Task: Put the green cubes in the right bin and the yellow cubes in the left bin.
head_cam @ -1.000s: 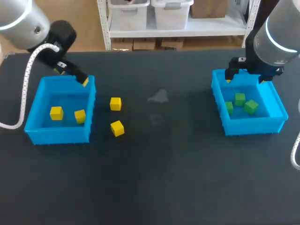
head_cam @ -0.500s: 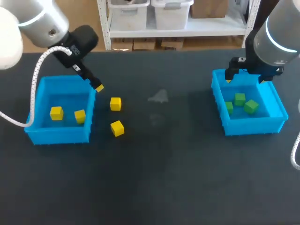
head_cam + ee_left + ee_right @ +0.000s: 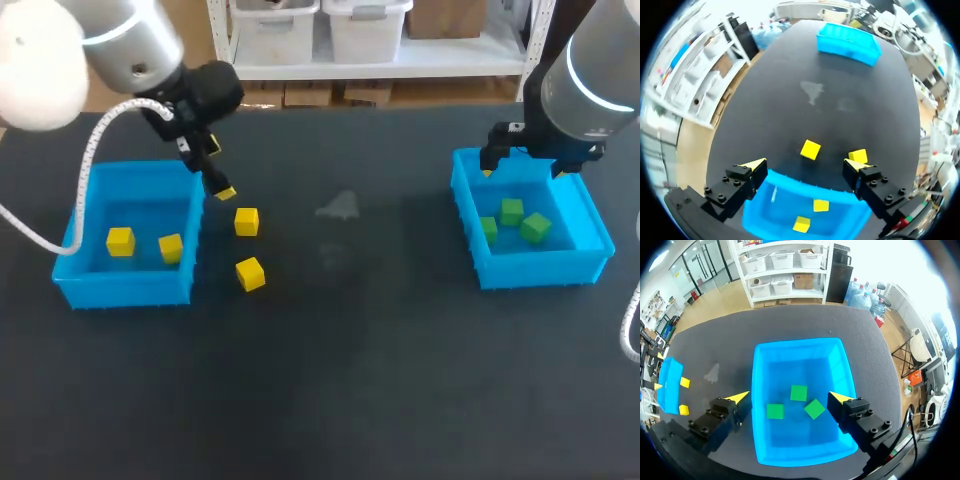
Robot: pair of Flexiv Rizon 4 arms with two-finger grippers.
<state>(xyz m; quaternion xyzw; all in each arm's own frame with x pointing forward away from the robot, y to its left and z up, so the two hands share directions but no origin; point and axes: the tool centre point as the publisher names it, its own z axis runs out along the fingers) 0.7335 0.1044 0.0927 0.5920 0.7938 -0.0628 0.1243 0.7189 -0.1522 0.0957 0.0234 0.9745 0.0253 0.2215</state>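
Observation:
The yellow cube farther away is the next one for the left bin [image 3: 125,288] [image 3: 805,207]. My left gripper needs to grab it by its two opposite sides to put it there.
Two yellow cubes [image 3: 120,241] [image 3: 171,247] lie in the left blue bin [image 3: 125,288]. Two more yellow cubes [image 3: 246,221] [image 3: 250,273] sit on the dark table just right of that bin. My left gripper [image 3: 219,170] hovers open and empty past the bin's far right corner, close above the farther loose cube [image 3: 810,149], which shows just ahead of its fingers [image 3: 805,164]. Three green cubes [image 3: 512,211] [image 3: 488,229] [image 3: 536,227] lie in the right bin [image 3: 535,270]. My right gripper [image 3: 790,397] hangs open above that bin's far end.
A faint pale smudge [image 3: 340,207] marks the table's middle. The dark tabletop runs wide between the two bins and toward the front edge.
My left arm has swung right, from over the left bin's far right corner to above the table beside the farther loose yellow cube. The right arm has kept still.

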